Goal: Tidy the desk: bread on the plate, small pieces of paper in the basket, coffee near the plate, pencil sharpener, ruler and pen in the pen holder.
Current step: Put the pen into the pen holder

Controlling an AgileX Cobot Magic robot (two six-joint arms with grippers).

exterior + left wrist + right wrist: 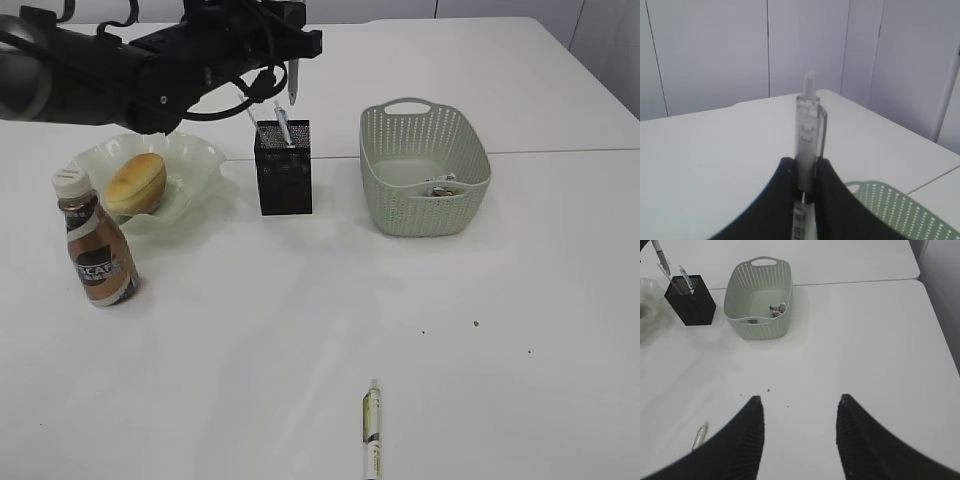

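The clear pen's tip is above the mesh holder's opening, so my left gripper keeps hold of the pen until it is lowered into the holder.
My left gripper is shut on a clear pen, which hangs upright just above the black mesh pen holder. In the left wrist view the pen stands pinched between the jaws of my left gripper. A few items stick out of the holder. Bread lies on the pale green plate. The coffee bottle stands in front of the plate. Paper pieces lie in the green basket. A second pen lies on the table near the front. My right gripper hovers open over bare table.
In the right wrist view the pen holder stands at the far left, the basket sits left of centre near the top, and the loose pen lies left of the jaws. A table seam runs behind the basket.
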